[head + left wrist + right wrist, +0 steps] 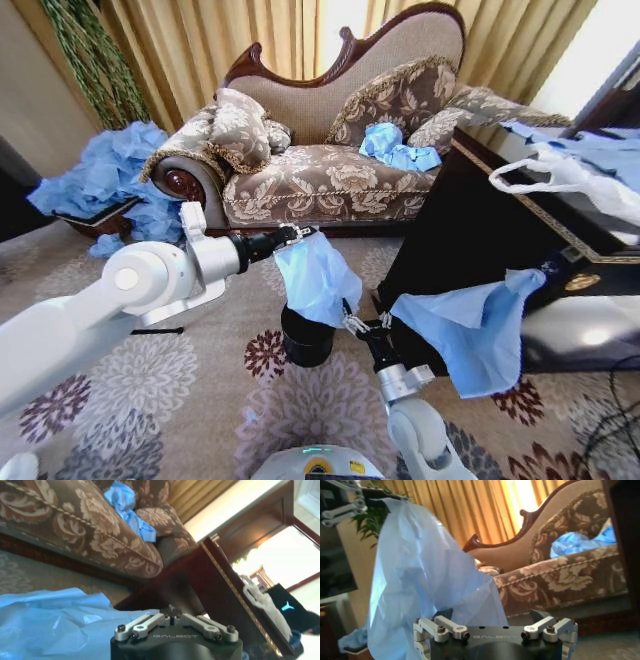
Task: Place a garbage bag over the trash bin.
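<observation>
The right gripper grabs the garbage bag by its free side edge next, since the thin sheet hangs slack from my left gripper.
The garbage bag is a light-blue crinkly sheet hanging from my left gripper, which is shut on its top edge. It dangles right above the trash bin, a small black cylinder on the carpet, and hides the bin's rim. In the left wrist view the fingers meet, with the bag spread beside them. My right gripper stands open at the bag's lower edge, just right of the bin. In the right wrist view the bag falls past one side of the open right gripper.
A patterned sofa stands behind the bin with a blue bag on its seat. A heap of blue bags lies at the left. A dark table stands close at the right, with another blue bag hanging off it and a white handled bag on top.
</observation>
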`<state>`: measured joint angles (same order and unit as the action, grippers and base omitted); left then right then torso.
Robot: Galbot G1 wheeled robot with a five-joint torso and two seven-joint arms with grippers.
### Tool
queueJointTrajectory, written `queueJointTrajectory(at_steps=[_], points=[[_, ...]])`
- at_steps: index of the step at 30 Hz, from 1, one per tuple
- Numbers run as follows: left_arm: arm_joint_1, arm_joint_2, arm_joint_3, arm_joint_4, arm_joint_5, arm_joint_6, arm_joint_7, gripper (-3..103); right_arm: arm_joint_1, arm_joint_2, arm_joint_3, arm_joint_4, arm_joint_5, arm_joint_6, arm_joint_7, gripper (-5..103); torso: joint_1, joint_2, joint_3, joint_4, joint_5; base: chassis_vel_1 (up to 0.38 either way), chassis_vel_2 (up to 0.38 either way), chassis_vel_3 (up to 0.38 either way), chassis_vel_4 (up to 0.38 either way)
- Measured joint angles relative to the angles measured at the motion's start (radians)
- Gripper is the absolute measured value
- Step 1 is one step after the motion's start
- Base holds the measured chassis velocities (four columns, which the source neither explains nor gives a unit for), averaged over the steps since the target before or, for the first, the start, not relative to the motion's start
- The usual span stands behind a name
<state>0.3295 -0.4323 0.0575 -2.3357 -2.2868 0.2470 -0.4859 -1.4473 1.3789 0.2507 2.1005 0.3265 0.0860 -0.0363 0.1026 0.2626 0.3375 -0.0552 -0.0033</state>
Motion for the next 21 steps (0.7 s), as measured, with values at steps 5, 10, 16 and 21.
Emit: queueJointTrajectory(at_steps=[5,10,16,21], points=[[0.014,-0.006,0.039,-0.014,0.031,0.028,0.040,0,0.020,-0.019,0.005,0.005,0.010,-0.042,-0.031,100,0.000,0.000,0.000,0.0000,-0.0002,0.000,0.000,0.000,0.000],[0.037,-0.021,0.067,-0.026,0.064,0.031,0.058,0,0.016,-0.028,0.025,0.005,0.018,-0.040,-0.060,101,0.000,0.000,0.000,0.0001,-0.0001,0.000,0.000,0.000,0.000],[0.055,-0.046,0.080,-0.026,0.087,0.030,0.066,0,-0.022,-0.023,0.046,-0.002,0.009,-0.014,-0.076,83,0.000,0.000,0.000,-0.0003,0.0000,0.000,0.000,0.000,0.000],[0.084,-0.036,0.065,-0.032,0.091,0.029,0.078,0,-0.019,-0.015,0.044,-0.013,0.009,-0.005,-0.058,61,0.000,0.000,0.000,0.0000,0.0000,0.000,0.000,0.000,0.000]])
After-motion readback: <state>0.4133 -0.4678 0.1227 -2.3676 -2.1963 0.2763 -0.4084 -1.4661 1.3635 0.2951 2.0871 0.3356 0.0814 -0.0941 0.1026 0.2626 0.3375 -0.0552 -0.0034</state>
